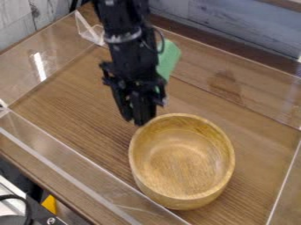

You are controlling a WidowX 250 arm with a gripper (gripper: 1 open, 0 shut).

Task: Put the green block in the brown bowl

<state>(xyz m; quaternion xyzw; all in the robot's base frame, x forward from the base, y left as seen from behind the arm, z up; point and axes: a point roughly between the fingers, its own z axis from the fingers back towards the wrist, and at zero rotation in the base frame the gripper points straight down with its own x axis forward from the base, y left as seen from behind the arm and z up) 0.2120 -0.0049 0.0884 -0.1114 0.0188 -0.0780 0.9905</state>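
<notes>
I should keep holding the green block (171,56) in my gripper and move it about 6 cm across, over the bowl, and about 4 cm down before letting go, because it hangs high behind my gripper, short of the brown bowl's rim (182,119).
The green block (171,56) shows as a green bar sticking out to the right from behind the black gripper hand, lifted off the table. My gripper (139,111) points down, its dark fingers pressed together, with the tips just above the back-left rim of the brown bowl (177,195). The bowl stands on the wooden table at the lower right, and nothing lies inside it. The part of the block between the fingers is hidden by the hand.
A clear plastic wall (70,180) runs round the wooden tabletop (59,105), with its front edge close to the bowl. Grey planks (235,18) close off the back. A black and yellow object (47,209) sits outside the wall at the lower left.
</notes>
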